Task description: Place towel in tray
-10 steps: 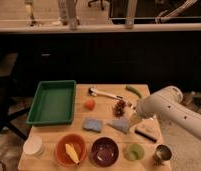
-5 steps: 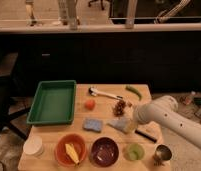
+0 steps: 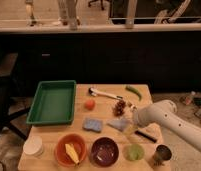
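Observation:
My gripper will next grab the towel (image 3: 118,124) by its short end farther from the blue sponge, then place it in the green tray.
The towel (image 3: 118,124), a small pale grey-blue cloth, lies on the wooden table right of centre. My gripper (image 3: 130,120) sits at the end of the white arm (image 3: 166,122), which reaches in from the right. The gripper is low over the towel's right edge, open, with nothing lifted. The green tray (image 3: 38,107) with its raised rim rests on the table's left side, well apart from the towel and holding nothing. A thicker blue sponge (image 3: 92,124) lies between the tray and the towel.
Along the front stand a white cup (image 3: 33,146), an orange bowl (image 3: 58,150) holding something yellow, a purple bowl (image 3: 104,151), a green cup (image 3: 134,152) and a metal cup (image 3: 163,154). Behind the towel are an orange fruit (image 3: 89,104), dark grapes (image 3: 120,106), a white-handled utensil (image 3: 105,93) and a green pepper (image 3: 134,92).
The arm has dropped, bringing my gripper down near the towel's right edge. The towel has not moved.

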`<move>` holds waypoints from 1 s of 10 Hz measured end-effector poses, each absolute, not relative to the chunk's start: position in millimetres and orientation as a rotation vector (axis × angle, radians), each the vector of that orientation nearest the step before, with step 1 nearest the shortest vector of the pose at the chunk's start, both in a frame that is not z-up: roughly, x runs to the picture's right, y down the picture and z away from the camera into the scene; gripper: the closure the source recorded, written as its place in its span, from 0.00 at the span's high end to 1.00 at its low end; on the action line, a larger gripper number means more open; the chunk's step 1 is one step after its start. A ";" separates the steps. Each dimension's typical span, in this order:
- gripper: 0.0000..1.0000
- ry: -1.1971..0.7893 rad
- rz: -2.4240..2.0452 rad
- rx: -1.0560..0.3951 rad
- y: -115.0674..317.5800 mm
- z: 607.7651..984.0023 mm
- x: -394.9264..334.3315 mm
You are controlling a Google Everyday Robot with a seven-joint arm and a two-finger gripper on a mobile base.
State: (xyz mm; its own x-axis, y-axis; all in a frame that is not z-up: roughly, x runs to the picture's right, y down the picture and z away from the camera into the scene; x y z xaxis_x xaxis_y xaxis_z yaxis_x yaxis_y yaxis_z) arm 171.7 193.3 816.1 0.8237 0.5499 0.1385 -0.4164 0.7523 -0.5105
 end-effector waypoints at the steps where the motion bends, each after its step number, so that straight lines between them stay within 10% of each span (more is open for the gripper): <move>1: 0.80 -0.289 0.536 -0.507 200.0 820.8 171.7; 10: 0.72 -0.206 0.486 -0.589 222.7 842.7 161.4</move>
